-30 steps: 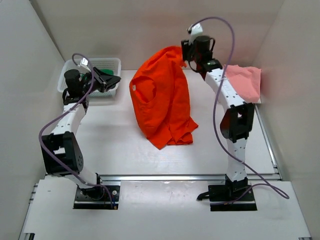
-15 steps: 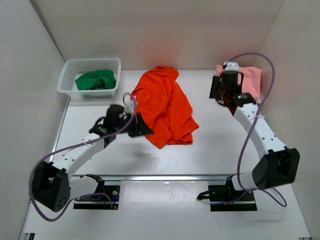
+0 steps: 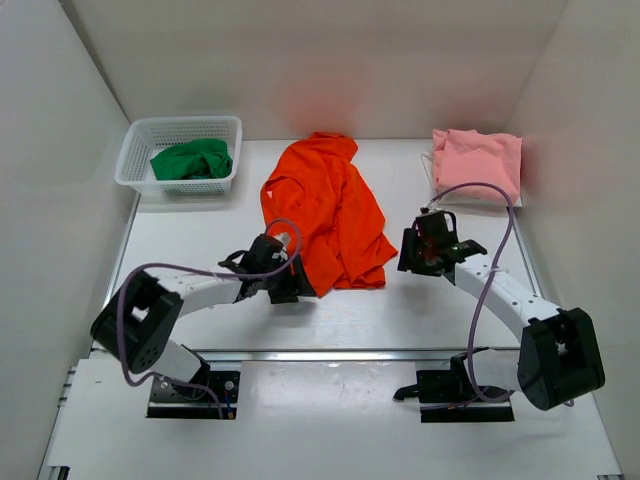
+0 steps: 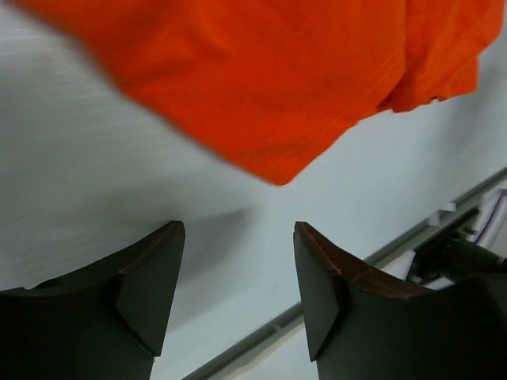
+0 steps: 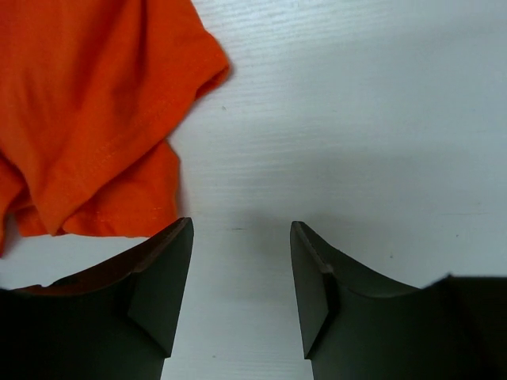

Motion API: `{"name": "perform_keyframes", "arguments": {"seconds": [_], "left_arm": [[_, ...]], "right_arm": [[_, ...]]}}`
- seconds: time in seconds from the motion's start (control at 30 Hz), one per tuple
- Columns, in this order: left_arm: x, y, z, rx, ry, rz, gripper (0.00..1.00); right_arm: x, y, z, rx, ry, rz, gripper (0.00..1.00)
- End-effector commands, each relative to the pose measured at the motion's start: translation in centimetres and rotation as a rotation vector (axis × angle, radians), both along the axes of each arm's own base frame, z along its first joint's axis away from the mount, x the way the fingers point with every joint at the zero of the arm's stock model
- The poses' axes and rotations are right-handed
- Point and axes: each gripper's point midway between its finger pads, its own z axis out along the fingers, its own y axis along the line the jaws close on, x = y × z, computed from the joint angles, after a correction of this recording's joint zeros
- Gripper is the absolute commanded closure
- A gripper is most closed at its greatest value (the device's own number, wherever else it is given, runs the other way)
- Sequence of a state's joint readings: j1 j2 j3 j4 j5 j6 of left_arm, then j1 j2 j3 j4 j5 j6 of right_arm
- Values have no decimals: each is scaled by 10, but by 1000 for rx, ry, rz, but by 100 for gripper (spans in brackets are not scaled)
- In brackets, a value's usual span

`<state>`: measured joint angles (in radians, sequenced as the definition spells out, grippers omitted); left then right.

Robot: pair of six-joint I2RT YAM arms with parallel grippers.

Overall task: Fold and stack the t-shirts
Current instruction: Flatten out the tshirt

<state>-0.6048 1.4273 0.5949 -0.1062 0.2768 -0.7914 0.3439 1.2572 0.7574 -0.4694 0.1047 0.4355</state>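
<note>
My left gripper grabs the orange-red t-shirt [image 3: 325, 215] by its near corner [image 3: 320, 293] next, to lift it and spread it out for folding.
The orange-red t-shirt [image 3: 325, 215] lies crumpled at the table's middle. The pale pink t-shirt [image 3: 478, 163] lies folded at the back right. The green t-shirt [image 3: 192, 160] lies bunched in the white mesh basket [image 3: 135, 160] at the back left. My left gripper [image 3: 296, 290] is open and empty, low over the table just off the orange shirt's near left corner [image 4: 277, 103]. My right gripper [image 3: 404, 256] is open and empty, low over the table just right of the orange shirt's near right corner [image 5: 95, 119].
White walls close in the table on the left, back and right. A metal rail [image 3: 380, 353] runs along the near edge, in front of both arm bases.
The orange shirt was let go by the right gripper and has dropped crumpled onto the table. Both arms have swung toward the front to the shirt's near corners, the left moving inward and the right outward.
</note>
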Motion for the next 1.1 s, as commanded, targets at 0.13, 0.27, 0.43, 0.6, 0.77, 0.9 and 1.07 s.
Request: {"name": "perform_keyframes", "arguments": {"seconds": [0.13,0.27,0.43,0.6,0.77,0.9,1.07], "left_arm": [[26,-35,-20,30,-31,69,28],[32,-33,-29,80,-48,114,53],[48,-3,-1,72,-108,205,100],[70,32,83,-14,-266,294,100],[76,56,139,-97,-340,323,100],[86,79,173,-86,-395,350,100],[90,119,208,-49,-479,446,100]], "right_arm": [[16,-3,24,79,-113,-48,50],[8,-7,14,75,-88,-48,48],[1,21,3,104,-70,30,38],[3,63,-14,153,-67,102,32],[17,102,-37,164,-3,218,60],[31,94,-11,157,-39,219,100],[70,-5,46,156,-168,9,100]]}}
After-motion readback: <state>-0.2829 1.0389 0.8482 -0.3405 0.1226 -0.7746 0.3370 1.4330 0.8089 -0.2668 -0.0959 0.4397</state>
